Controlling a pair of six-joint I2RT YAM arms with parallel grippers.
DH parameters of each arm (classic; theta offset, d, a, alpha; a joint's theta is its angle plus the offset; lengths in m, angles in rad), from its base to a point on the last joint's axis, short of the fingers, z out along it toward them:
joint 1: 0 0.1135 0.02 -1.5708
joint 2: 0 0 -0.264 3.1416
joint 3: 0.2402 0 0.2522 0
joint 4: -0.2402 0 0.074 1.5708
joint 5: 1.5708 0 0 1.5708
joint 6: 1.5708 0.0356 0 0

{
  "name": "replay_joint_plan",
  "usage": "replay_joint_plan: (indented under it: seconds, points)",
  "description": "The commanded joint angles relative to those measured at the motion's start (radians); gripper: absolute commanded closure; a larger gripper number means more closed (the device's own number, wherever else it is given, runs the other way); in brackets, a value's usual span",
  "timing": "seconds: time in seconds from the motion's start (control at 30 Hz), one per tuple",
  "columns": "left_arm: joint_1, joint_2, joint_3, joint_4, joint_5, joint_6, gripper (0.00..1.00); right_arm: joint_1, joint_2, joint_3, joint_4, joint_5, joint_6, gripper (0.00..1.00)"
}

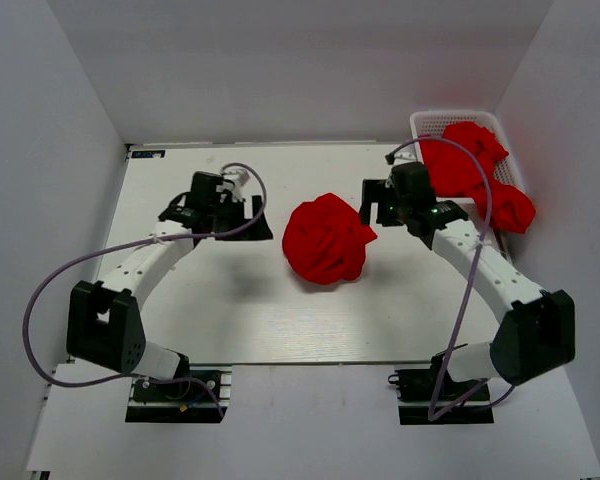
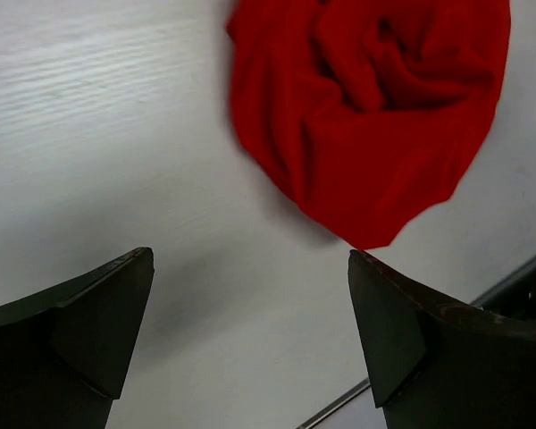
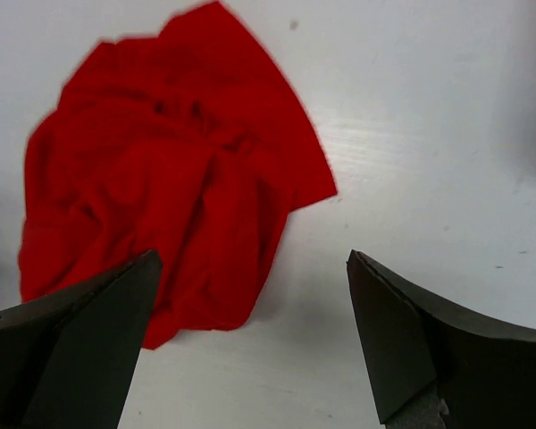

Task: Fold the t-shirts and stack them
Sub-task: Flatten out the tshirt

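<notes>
The crumpled red t-shirt [image 1: 326,238] needs to be gripped next by my left gripper at the t-shirt's edge facing that gripper, so it can be folded. The t-shirt's opposite edge needs to be gripped by my right gripper for spreading.
A crumpled red t-shirt [image 1: 326,238] lies in a heap at the middle of the white table. It also shows in the left wrist view [image 2: 371,107] and the right wrist view [image 3: 174,210]. More red t-shirts [image 1: 475,170] are piled in the white mesh basket [image 1: 430,122] at the back right. My left gripper [image 1: 248,207] is open and empty, left of the heap and above bare table [image 2: 250,268]. My right gripper [image 1: 368,205] is open and empty, just right of the heap, near its edge [image 3: 250,268].
The white table [image 1: 230,300] is bounded by grey walls on the left, back and right. The basket stands against the right wall, behind my right arm. Purple cables loop from both arms. The table's near edge runs just behind the arm bases.
</notes>
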Motion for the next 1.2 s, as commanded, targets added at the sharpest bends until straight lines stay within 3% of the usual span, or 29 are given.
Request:
replay_joint_plan:
  seconds: [0.0, 0.13, 0.37, 0.47, 0.5, 0.57, 0.6, 0.63, 0.67, 0.73, 0.97, 1.17]
  points:
    - [-0.1, 0.037, -0.015, 0.077, 0.076, 0.018, 0.0, -0.004, 0.064, -0.042, 0.001, -0.166, 0.007, 0.1]
    - [-0.177, 0.046, -0.053, 0.147, 0.161, 0.039, 0.0, -0.004, 0.116, -0.084, 0.044, -0.232, -0.01, 0.1]
    - [-0.284, 0.182, -0.081, 0.21, 0.13, 0.015, 0.0, -0.006, 0.221, -0.083, 0.088, -0.245, 0.002, 0.13]
    - [-0.307, 0.237, -0.072, 0.261, 0.115, -0.011, 0.02, -0.006, 0.259, -0.074, 0.111, -0.244, 0.004, 0.2]
    - [-0.307, 0.254, -0.054, 0.261, 0.089, -0.011, 0.04, -0.004, 0.265, -0.071, 0.116, -0.242, 0.004, 0.26]
    - [-0.316, 0.29, -0.014, 0.261, 0.052, -0.02, 0.14, -0.007, 0.291, -0.06, 0.117, -0.238, 0.016, 0.33]
    - [-0.316, 0.329, -0.001, 0.249, 0.029, -0.02, 0.26, -0.004, 0.293, -0.054, 0.119, -0.235, 0.018, 0.43]
    - [-0.316, 0.348, 0.028, 0.232, 0.029, -0.034, 0.41, -0.006, 0.294, -0.051, 0.125, -0.232, 0.028, 0.71]
    - [-0.316, 0.362, 0.048, 0.217, 0.015, -0.034, 0.77, -0.007, 0.287, -0.051, 0.127, -0.224, 0.033, 0.82]
    - [-0.316, 0.371, 0.1, 0.187, -0.04, -0.043, 1.0, -0.007, 0.266, -0.048, 0.131, -0.19, 0.035, 1.0]
    - [-0.307, 0.212, 0.179, 0.206, -0.221, -0.027, 1.0, -0.007, 0.141, -0.002, 0.202, -0.083, -0.022, 1.0]
    - [-0.307, 0.192, 0.455, 0.063, -0.413, 0.093, 1.0, -0.003, 0.018, 0.132, 0.272, -0.034, -0.191, 1.0]
